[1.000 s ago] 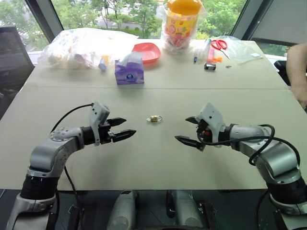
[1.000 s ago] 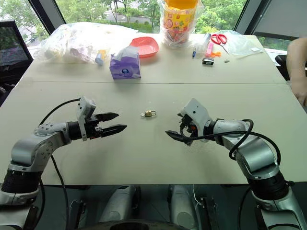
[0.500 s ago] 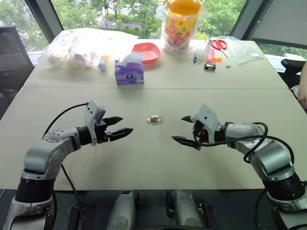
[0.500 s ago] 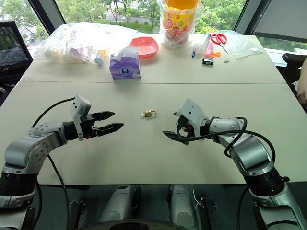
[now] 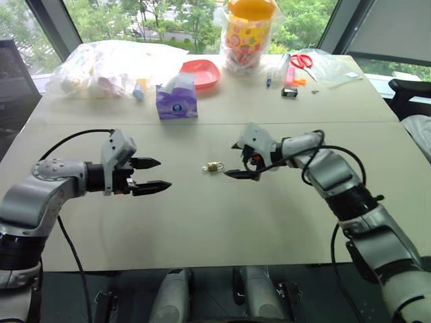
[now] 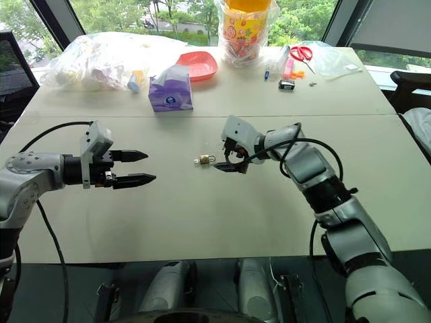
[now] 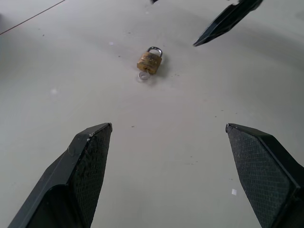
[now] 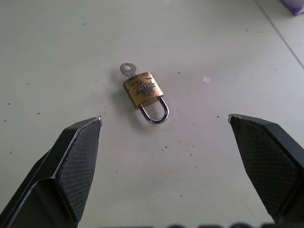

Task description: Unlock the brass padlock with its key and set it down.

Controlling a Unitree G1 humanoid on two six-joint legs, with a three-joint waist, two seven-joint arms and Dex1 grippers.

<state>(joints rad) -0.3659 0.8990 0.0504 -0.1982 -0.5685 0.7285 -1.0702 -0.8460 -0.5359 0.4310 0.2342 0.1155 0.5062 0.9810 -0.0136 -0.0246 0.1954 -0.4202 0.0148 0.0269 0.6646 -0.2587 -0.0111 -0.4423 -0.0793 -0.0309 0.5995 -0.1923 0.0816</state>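
I need to grab the key by its flat round bow (image 5: 205,168) with my left gripper next, to turn the key in the brass padlock (image 5: 214,166).
The small brass padlock (image 5: 214,166) lies flat on the beige table (image 5: 202,222), its silvery shackle (image 8: 155,113) closed. The key (image 8: 127,69) sticks out of the end of its body opposite the shackle. My right gripper (image 5: 232,160) hovers open just right of the padlock, which the right wrist view shows lying on the table between and beyond its spread fingers (image 8: 71,161). Well apart from the padlock on its left, my left gripper (image 5: 161,173) is open and points toward it. In the left wrist view the padlock (image 7: 149,60) lies ahead, with a right fingertip (image 7: 223,23) beyond it.
At the back of the table stand a purple tissue box (image 5: 177,101), a red dish (image 5: 202,73), a tall jar with an orange lid (image 5: 246,33), a full plastic bag (image 5: 108,64), scissors (image 5: 306,62) and a small black item (image 5: 289,92).
My right gripper has reached forward and left, close up to the padlock. My left gripper has drawn a little left and up, away from it. The padlock has not moved.
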